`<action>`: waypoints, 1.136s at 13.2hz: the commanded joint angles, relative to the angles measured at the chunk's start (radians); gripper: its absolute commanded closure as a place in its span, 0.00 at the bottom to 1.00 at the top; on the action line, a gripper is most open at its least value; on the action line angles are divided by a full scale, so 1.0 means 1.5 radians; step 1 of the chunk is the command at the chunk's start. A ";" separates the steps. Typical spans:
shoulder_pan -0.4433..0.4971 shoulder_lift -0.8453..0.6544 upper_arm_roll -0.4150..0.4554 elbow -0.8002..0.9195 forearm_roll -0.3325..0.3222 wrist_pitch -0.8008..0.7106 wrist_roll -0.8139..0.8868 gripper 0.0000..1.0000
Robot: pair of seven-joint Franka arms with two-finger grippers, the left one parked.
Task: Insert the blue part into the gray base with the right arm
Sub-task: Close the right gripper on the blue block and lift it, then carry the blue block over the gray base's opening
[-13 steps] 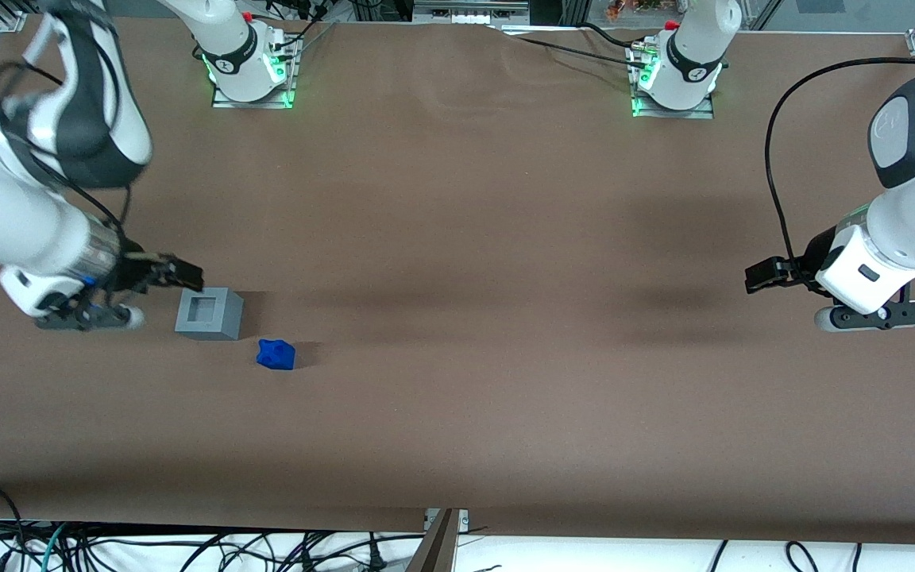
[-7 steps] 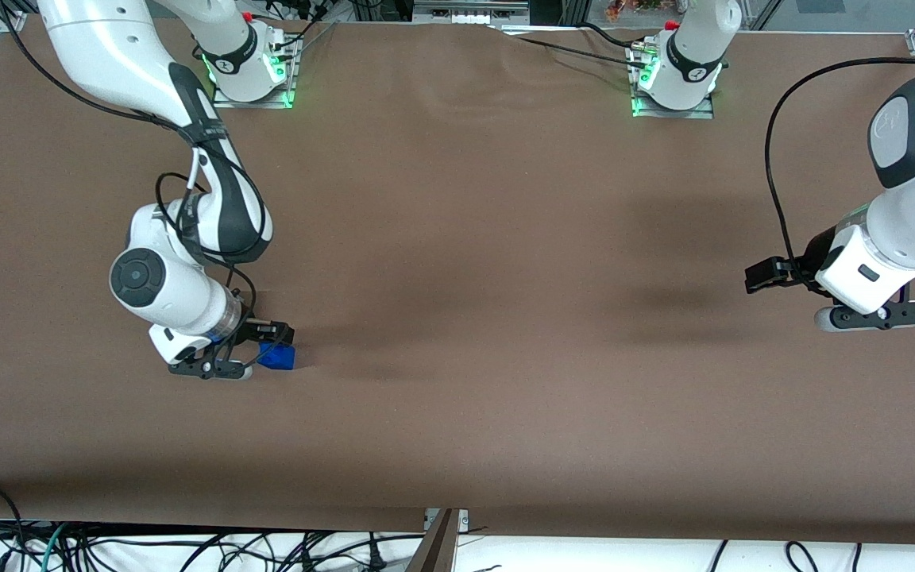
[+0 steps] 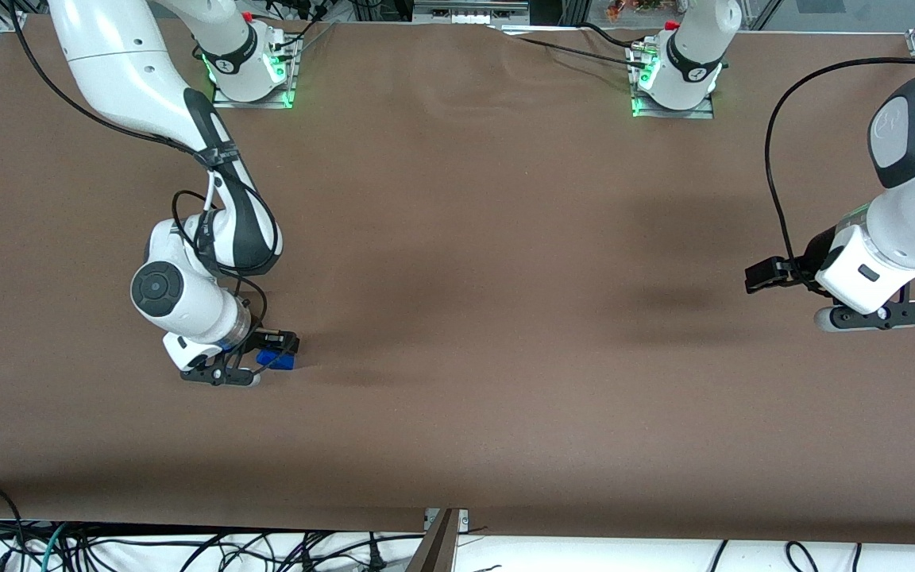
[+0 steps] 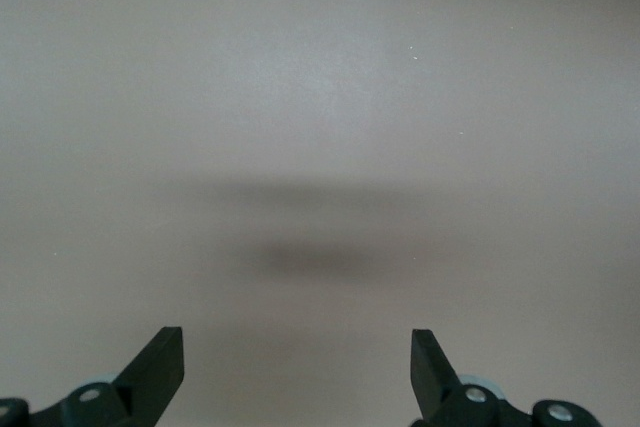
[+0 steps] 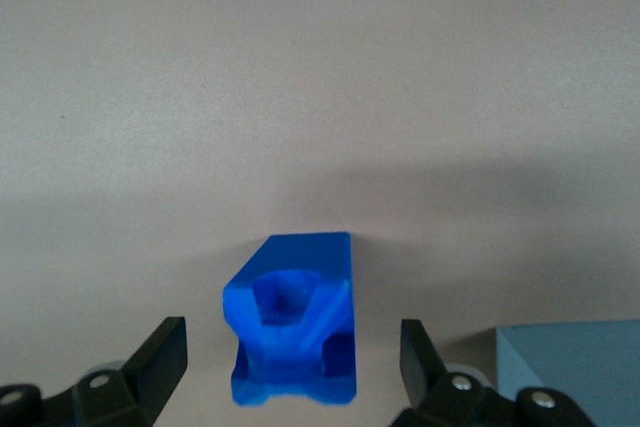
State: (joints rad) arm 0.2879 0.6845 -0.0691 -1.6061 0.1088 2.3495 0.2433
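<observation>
I should next grip the blue part by its notched end (image 5: 290, 332) with my right gripper, so it can be fitted into the gray base.
The blue part (image 3: 275, 361) lies on the brown table. In the right wrist view it (image 5: 292, 332) sits between my two fingers with a gap on each side, its notched face showing. My right gripper (image 3: 276, 349) is open and low over the part, straddling it (image 5: 292, 339). A corner of the gray base (image 5: 570, 372) shows beside one finger in the wrist view. In the front view the gray base is hidden under my arm's wrist (image 3: 191, 314).
The two arm bases (image 3: 247, 67) (image 3: 673, 75) stand at the table edge farthest from the front camera. The brown table (image 3: 465, 318) stretches toward the parked arm's end. Cables hang below the table's near edge (image 3: 187, 548).
The right arm swung from beside the gray base to the blue part, covering the gray base in the front view. In the last half second it settled slightly around the part.
</observation>
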 commanded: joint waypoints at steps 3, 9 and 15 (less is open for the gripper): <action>-0.006 0.011 0.000 0.012 0.007 0.011 -0.014 0.51; -0.029 -0.043 -0.004 0.055 0.007 -0.158 -0.081 0.65; -0.089 -0.119 -0.022 0.040 0.008 -0.291 -0.230 0.64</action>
State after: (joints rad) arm 0.1653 0.5372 -0.0926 -1.5092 0.1088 1.9321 -0.0502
